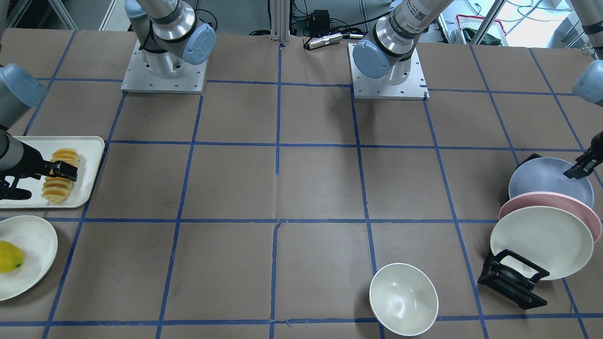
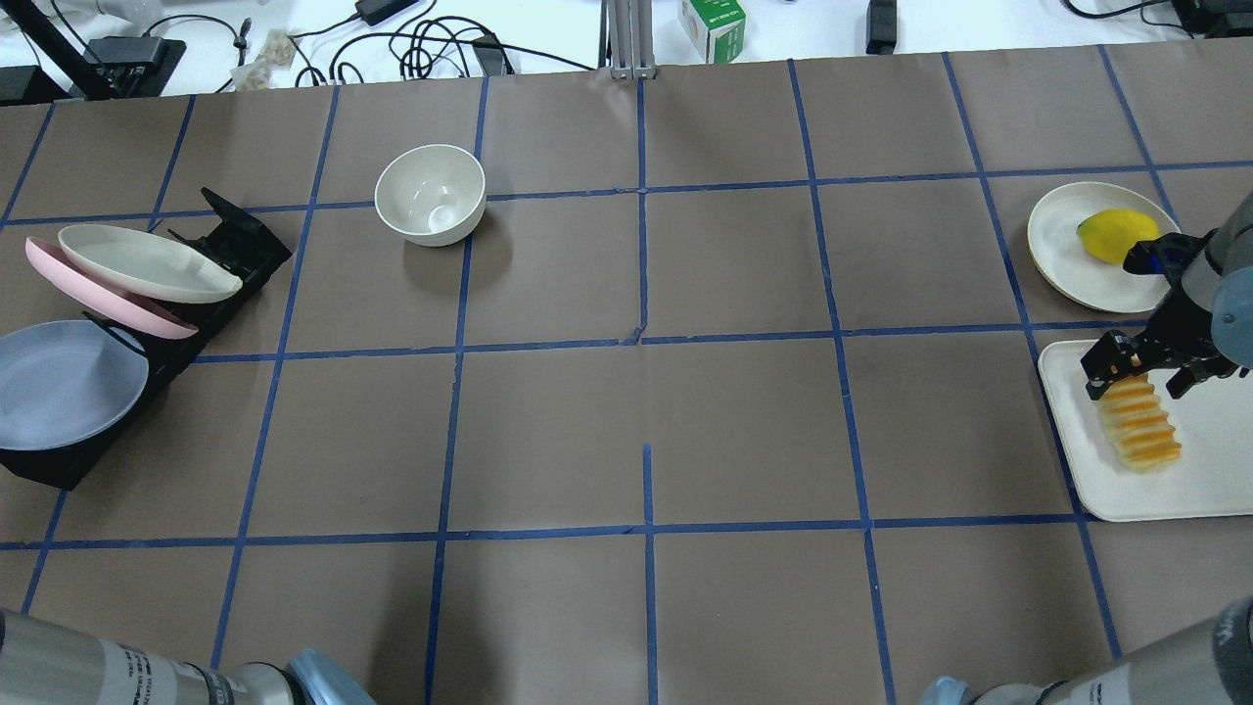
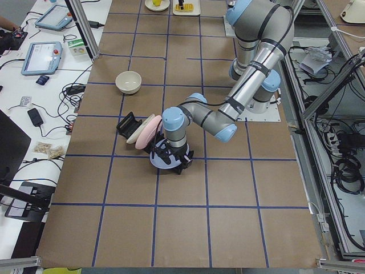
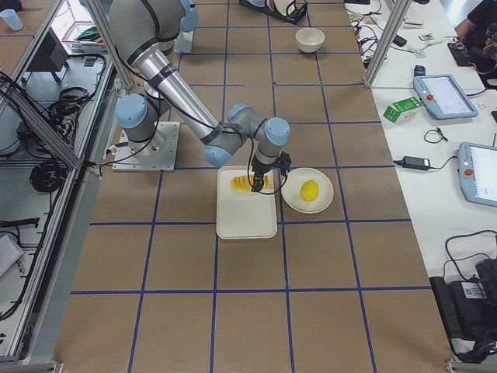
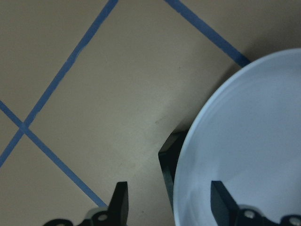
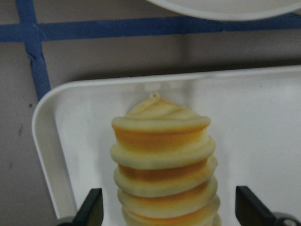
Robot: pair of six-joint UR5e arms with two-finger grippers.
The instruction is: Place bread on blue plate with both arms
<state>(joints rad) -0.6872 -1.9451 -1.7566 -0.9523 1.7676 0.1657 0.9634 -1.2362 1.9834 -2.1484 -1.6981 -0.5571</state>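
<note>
The bread (image 1: pixel 59 175) lies long and narrow across the tray. Both ends of the bread need to stay level, so my right gripper needs to grab the bread around its middle (image 1: pixel 60 178) next.
The bread (image 1: pixel 59 175) lies on a white tray (image 1: pixel 89 150) at the table's end on the robot's right. My right gripper (image 1: pixel 63 170) is open just above it. In the right wrist view its fingers (image 6: pixel 94 209) stand either side of the loaf (image 6: pixel 162 160). The blue plate (image 1: pixel 541 181) leans in a black rack at the other end. My left gripper (image 1: pixel 580 170) is open at the plate's edge. In the left wrist view the plate's rim (image 5: pixel 249 141) runs between the jaws of the left gripper (image 5: pixel 169 202). The overhead view does not show this gripper.
A pink plate (image 1: pixel 589 214) and a cream-white plate (image 1: pixel 541 240) lean in the same rack (image 1: pixel 511 278) beside the blue one. A white bowl (image 1: pixel 403 299) stands near the operators' edge. A yellow lemon-like fruit (image 1: pixel 9 256) lies on a cream plate (image 1: pixel 33 263) beside the tray.
</note>
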